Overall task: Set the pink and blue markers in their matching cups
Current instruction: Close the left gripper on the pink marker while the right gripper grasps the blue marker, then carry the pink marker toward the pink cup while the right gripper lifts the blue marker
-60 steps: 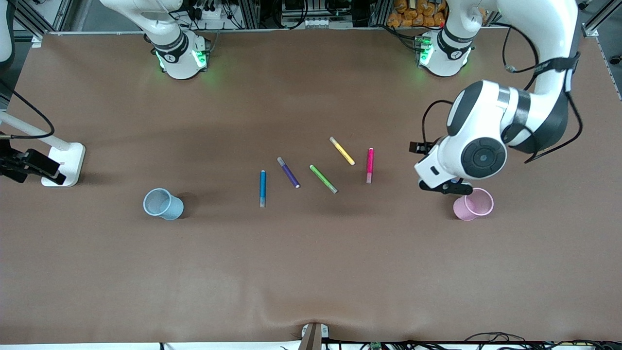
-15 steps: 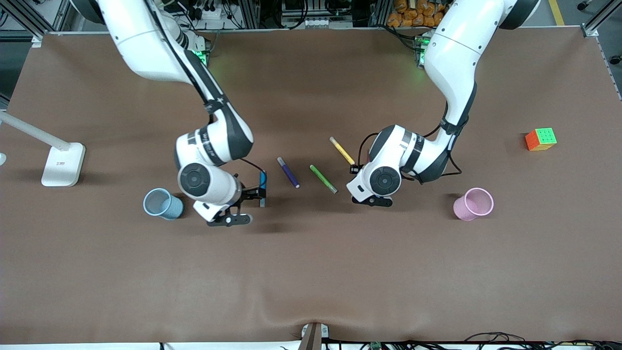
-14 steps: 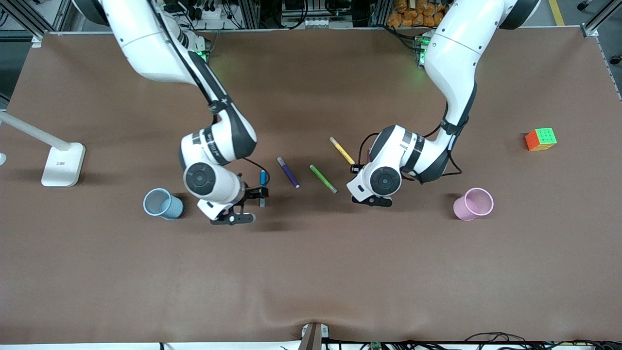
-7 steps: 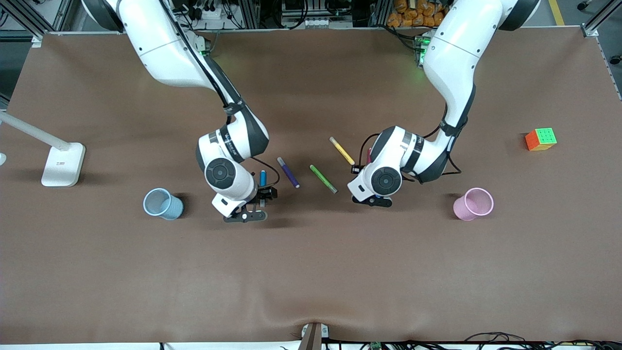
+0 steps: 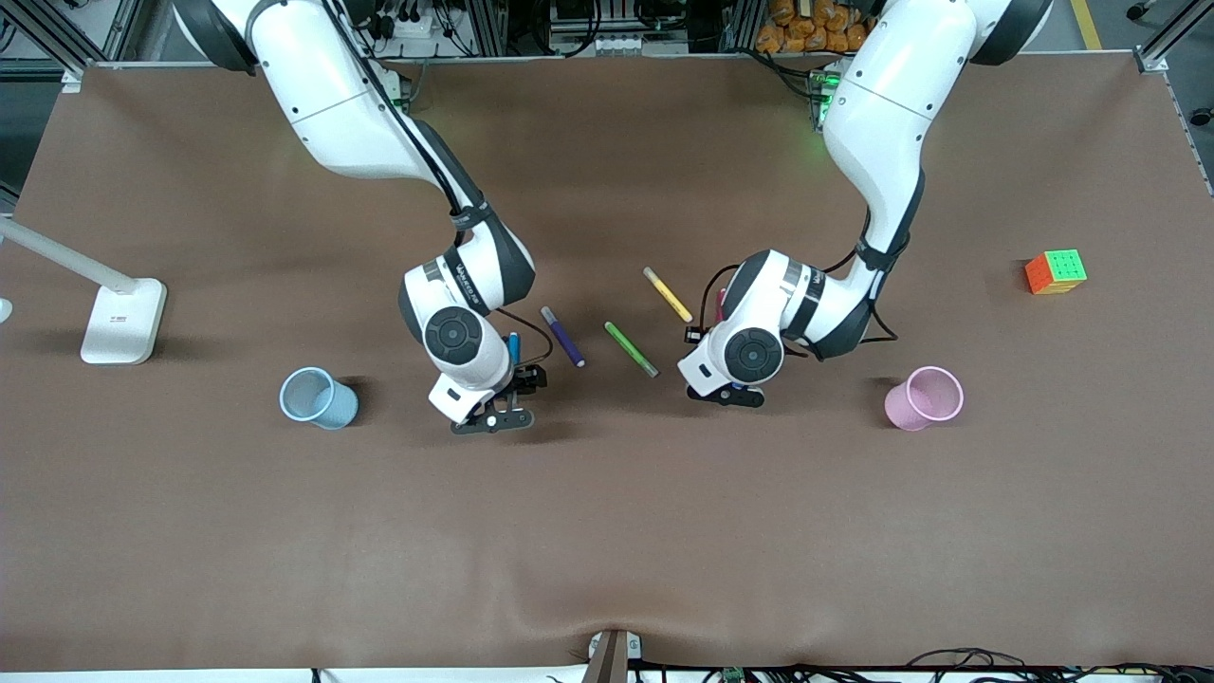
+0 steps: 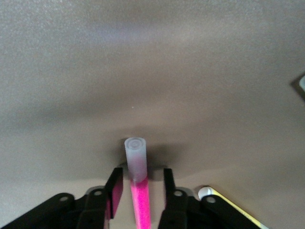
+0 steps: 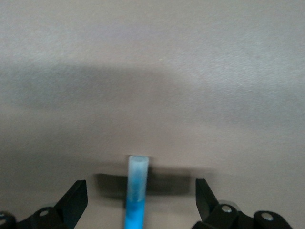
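Note:
The blue marker is meant for the light blue cup, so the robot's right gripper should next pick it up by its body beside the pale cap.
The pink marker lies on the table between my left gripper's fingers, with a narrow gap on each side; its pale end pokes out past them. In the front view only a sliver of it shows beside the left hand. The blue marker lies midway between my right gripper's wide-open fingers, and its blue end shows in the front view. The light blue cup stands toward the right arm's end. The pale pink cup stands toward the left arm's end. Both cups are upright.
A purple pen, a green pen and a yellow pen lie between the two grippers. A colour cube sits toward the left arm's end. A white lamp base stands at the right arm's end.
My right arm has swung from the lamp base to over the blue marker, its open fingers now straddling it. My left arm, earlier by the pink cup, has come down over the pink marker.

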`<state>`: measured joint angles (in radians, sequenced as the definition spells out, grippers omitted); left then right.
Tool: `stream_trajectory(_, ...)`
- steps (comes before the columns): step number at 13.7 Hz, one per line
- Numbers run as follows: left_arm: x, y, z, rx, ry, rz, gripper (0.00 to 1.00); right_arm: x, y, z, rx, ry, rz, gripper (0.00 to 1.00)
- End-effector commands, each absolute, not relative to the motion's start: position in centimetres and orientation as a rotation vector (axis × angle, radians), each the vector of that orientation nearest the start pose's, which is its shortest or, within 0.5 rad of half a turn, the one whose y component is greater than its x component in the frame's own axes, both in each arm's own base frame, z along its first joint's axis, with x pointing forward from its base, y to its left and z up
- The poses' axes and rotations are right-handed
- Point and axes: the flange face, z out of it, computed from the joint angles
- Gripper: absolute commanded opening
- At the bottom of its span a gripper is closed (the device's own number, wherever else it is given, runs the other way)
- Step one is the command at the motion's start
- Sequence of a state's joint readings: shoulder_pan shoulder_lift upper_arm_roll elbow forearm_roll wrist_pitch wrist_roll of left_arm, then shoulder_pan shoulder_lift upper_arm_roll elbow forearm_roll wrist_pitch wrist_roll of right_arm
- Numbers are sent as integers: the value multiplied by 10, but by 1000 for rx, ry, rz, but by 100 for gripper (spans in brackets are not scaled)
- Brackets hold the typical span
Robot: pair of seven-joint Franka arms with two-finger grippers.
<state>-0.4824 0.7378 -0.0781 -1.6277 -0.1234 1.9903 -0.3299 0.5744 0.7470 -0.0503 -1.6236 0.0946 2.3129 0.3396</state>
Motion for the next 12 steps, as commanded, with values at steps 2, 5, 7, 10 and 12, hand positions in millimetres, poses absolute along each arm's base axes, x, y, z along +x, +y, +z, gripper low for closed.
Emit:
stream_trajectory(2, 547, -346, 165, -3068, 217, 624, 14, 581, 346, 171, -3144, -193, 107, 100)
stream_trajectory(5, 549, -345, 171, -3070, 201, 611, 0, 579, 346, 169, -3145, -191, 119, 100)
stream_trajectory(7, 555, -343, 181, -3070, 76, 581, 0, 580, 345, 170, -3144, -189, 115, 100)
stream_trajectory(10, 582, -335, 215, -3081, -51, 488, 0, 580, 346, 172, -3143, -191, 113, 91)
stream_trajectory(12, 600, -322, 241, -3083, -69, 392, 0, 579, 346, 171, -3144, -191, 120, 41)
